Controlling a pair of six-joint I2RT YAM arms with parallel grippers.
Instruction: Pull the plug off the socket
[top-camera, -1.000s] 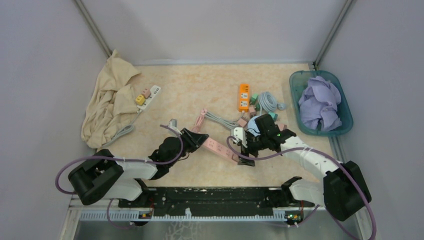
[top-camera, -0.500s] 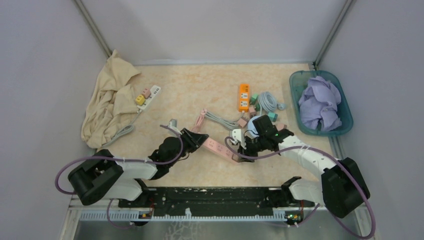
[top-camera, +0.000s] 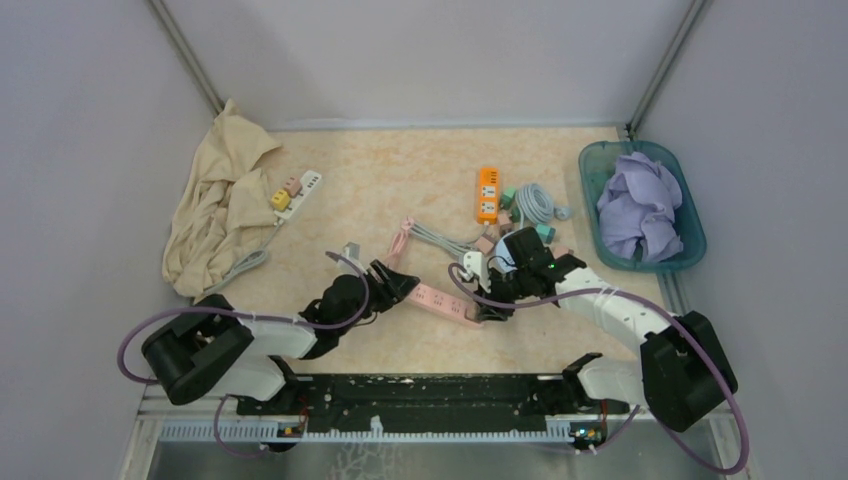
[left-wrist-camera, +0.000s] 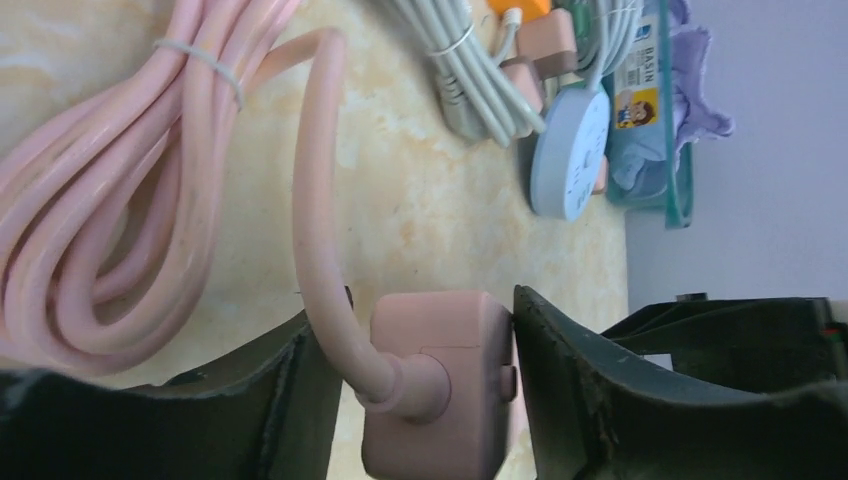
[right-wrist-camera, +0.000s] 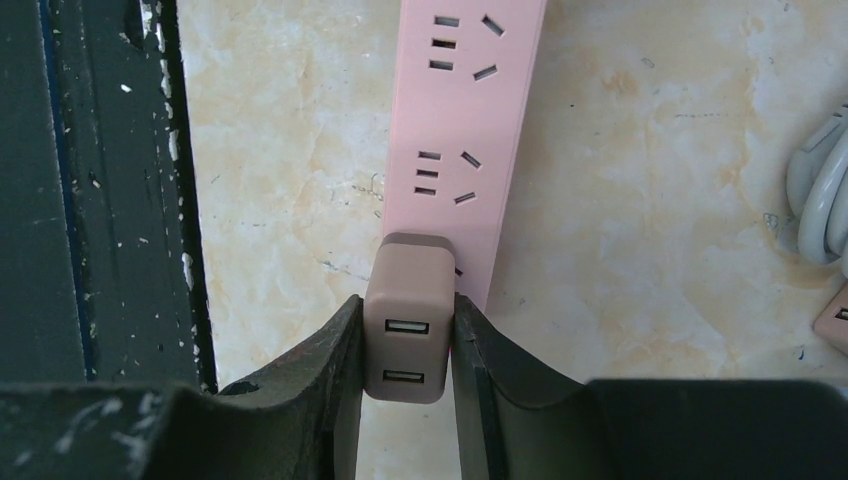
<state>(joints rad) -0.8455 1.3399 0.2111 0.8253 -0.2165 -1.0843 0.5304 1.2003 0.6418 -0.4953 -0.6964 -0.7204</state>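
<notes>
My left gripper will grab the socket across its front and back, clear of the plug, so the plug can come off.
The socket is a pink power strip (top-camera: 438, 297) lying flat mid-table, also in the right wrist view as the pink strip (right-wrist-camera: 470, 120). A brownish-pink USB plug (right-wrist-camera: 407, 330) sits in its near end. My right gripper (right-wrist-camera: 407, 352) is shut on that plug, both fingers pressed to its sides; from above the right gripper (top-camera: 489, 306) is at the strip's right end. My left gripper (left-wrist-camera: 420, 322) straddles the strip's cable end (left-wrist-camera: 440, 390): one finger touches it, the other stands off beside the pink cable (left-wrist-camera: 315, 200). From above the left gripper (top-camera: 399, 284) is at the strip's left end.
An orange strip (top-camera: 487, 193), a grey cable coil (top-camera: 537, 200) and small adapters lie behind the right arm. A white strip (top-camera: 298, 190) and beige cloth (top-camera: 220, 200) sit far left. A teal basin (top-camera: 592, 170) stands right. The black base rail (right-wrist-camera: 100, 200) runs close by.
My right gripper slid left onto the strip's end and closed on the plug. My left gripper's jaws widened around the strip's cable end.
</notes>
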